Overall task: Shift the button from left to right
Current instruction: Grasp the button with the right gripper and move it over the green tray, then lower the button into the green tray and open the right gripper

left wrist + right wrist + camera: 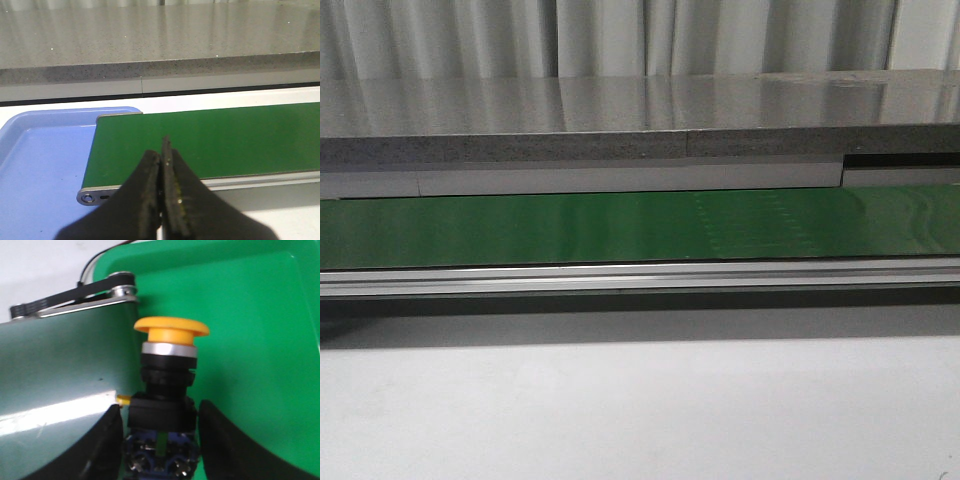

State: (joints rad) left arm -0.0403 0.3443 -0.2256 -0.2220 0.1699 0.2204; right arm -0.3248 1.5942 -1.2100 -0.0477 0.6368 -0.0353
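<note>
My right gripper should keep its hold on the button (171, 330) and lower it about 10 cm first, then let go. The button's blue base is hanging above the green tray in the right wrist view, so the button would fall if I let go now.
The button (171, 330) has a yellow-orange round head, a silver collar, a black body and a blue base with a small green mark. It shows only in the right wrist view, between the fingers of my right gripper (160, 409), which is closed against its base and holds it over the green tray (250, 315), just past the end of the conveyor belt (60, 360). My left gripper (161, 150) is shut and empty, above the left end of the green belt (225, 140). The front view shows neither gripper nor the button.
A blue tray (40, 165) lies at the belt's left end. The belt (620, 225) runs across the front view with an aluminium rail in front. A grey stone counter (620, 110) stands behind it. A black drive belt and pulley (117, 285) sit at the conveyor's right end.
</note>
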